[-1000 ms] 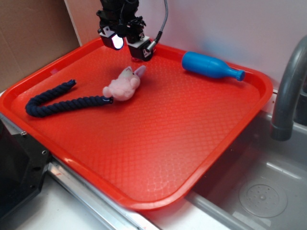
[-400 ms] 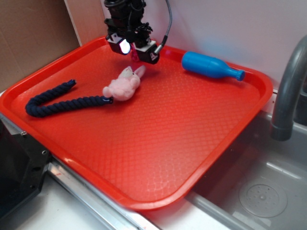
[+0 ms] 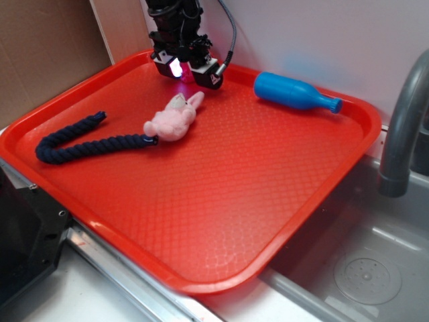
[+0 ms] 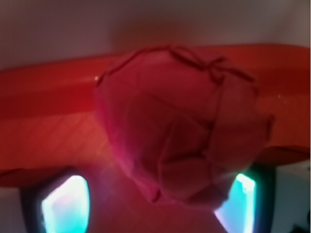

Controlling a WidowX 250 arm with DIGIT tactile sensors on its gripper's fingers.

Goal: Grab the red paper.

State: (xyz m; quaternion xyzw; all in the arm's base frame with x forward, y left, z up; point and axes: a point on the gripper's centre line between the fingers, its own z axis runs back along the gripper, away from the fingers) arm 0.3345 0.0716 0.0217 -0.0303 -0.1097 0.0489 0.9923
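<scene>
The crumpled paper wad needs to be grabbed next by my gripper, around its bulky middle [image 4: 180,131].
The red paper [image 4: 180,131] is a wrinkly dark red wad that fills the middle of the wrist view, resting by the tray's far rim. My gripper [image 4: 153,204] is open and straddles it, with lit fingertips [image 4: 65,204] low on both sides. The wad's lower edge comes close to the right finger, and a gap remains on the left. In the exterior view my gripper [image 3: 188,72] is down at the back of the red tray [image 3: 268,201]. Only a sliver of the red paper [image 3: 185,76] shows between the fingers.
A pink plush bunny [image 3: 172,119] lies just in front of the gripper, touching the end of a dark blue rope [image 3: 74,144]. A blue plastic bottle [image 3: 295,92] lies at the tray's back right. A grey faucet [image 3: 402,134] and sink [image 3: 365,268] are to the right.
The gripper has shifted right and lowered towards the tray's back rim, coming down around the red paper. The fingers stay apart. The other objects have not moved.
</scene>
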